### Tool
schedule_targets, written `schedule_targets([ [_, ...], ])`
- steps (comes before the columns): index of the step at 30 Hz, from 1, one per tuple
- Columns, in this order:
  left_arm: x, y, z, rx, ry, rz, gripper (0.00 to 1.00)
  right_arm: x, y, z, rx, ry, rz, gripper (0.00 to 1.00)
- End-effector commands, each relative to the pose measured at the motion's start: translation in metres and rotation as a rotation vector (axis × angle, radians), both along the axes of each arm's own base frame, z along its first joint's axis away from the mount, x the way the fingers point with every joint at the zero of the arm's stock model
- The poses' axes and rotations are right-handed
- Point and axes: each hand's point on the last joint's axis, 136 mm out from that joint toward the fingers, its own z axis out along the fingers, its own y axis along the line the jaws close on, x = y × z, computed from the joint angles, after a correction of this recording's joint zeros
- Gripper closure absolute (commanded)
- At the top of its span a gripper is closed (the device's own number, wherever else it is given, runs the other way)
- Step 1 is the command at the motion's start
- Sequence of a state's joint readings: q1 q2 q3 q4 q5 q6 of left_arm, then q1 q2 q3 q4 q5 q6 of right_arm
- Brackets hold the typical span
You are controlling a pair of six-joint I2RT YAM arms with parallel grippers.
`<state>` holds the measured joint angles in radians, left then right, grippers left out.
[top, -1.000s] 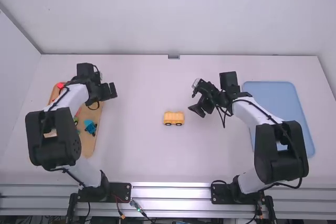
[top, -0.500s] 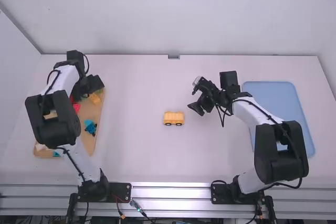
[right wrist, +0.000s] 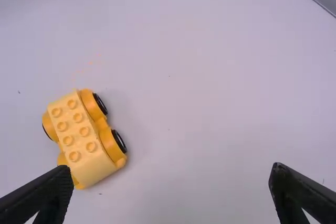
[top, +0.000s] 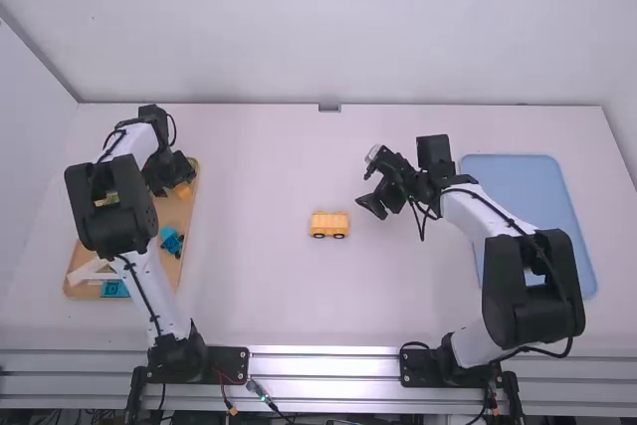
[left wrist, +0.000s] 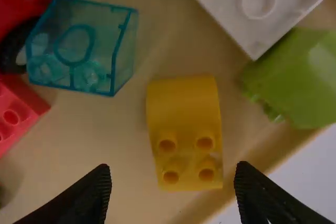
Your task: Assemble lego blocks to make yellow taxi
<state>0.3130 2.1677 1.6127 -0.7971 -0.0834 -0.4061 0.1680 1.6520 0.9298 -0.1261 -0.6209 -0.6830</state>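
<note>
My left gripper grabs the yellow block (left wrist: 184, 124) by its studded end (left wrist: 188, 160) next, to build the taxi up on the yellow wheeled base.
Over the far part of the wooden tray (top: 175, 208) is my left gripper (top: 171, 186), close to a yellow block. In the left wrist view the left gripper (left wrist: 173, 195) is open, its fingers on either side of the lower end of the yellow curved block (left wrist: 184, 124), apart from it. My right gripper (top: 374, 208) hangs above the table, to the right of the yellow wheeled base (top: 329, 225). The right wrist view has the right gripper (right wrist: 170, 182) wide open and empty, with the studded yellow base (right wrist: 76, 132) off to one side.
Around the yellow block lie a clear teal block (left wrist: 81, 45), a white brick (left wrist: 257, 1), a green piece (left wrist: 299, 77) and red bricks (left wrist: 16, 114). The tray's edge runs close by. A blue tray (top: 518, 191) lies under the right arm.
My left gripper has moved left and in over the wooden tray, then slightly back toward the camera, near the yellow block. The right arm has barely moved.
</note>
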Motion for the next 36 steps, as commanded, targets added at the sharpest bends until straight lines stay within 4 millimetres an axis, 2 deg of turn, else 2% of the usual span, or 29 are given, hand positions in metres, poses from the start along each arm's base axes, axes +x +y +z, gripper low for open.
schedule_targets([
  [1, -0.002, 0.002, -0.007, 0.006, 0.007, 0.027, 0.38, 0.001, 0.002, 0.005, 0.010, -0.006, 0.002, 0.01],
  [3, -0.004, 0.001, -0.011, 0.006, 0.007, 0.036, 0.44, 0.001, 0.002, 0.005, 0.010, -0.006, 0.002, 0.01],
  [8, -0.005, 0.001, -0.020, 0.001, -0.004, 0.039, 0.44, 0.001, 0.002, 0.005, 0.009, -0.006, 0.002, 0.01],
  [16, -0.005, -0.002, -0.029, 0.006, -0.017, 0.030, 0.51, 0.001, 0.002, 0.005, 0.010, -0.005, 0.002, 0.01],
  [21, -0.007, -0.002, -0.034, 0.013, -0.014, 0.027, 0.61, 0.001, 0.002, 0.005, 0.010, -0.005, 0.002, 0.01],
  [23, -0.004, -0.001, -0.032, 0.018, -0.020, -0.001, 0.66, 0.001, 0.002, 0.005, 0.009, -0.006, 0.003, 0.01],
  [30, 0.006, 0.001, -0.013, 0.029, -0.020, -0.075, 0.74, 0.000, 0.002, 0.004, 0.009, -0.002, 0.002, 0.01],
  [32, 0.010, 0.001, -0.004, 0.027, -0.022, -0.114, 0.83, -0.001, 0.002, 0.004, 0.008, 0.002, 0.002, 0.01],
  [36, 0.012, 0.002, 0.012, 0.026, -0.004, -0.155, 0.90, 0.001, -0.001, 0.004, 0.008, 0.001, -0.004, 0.01],
])
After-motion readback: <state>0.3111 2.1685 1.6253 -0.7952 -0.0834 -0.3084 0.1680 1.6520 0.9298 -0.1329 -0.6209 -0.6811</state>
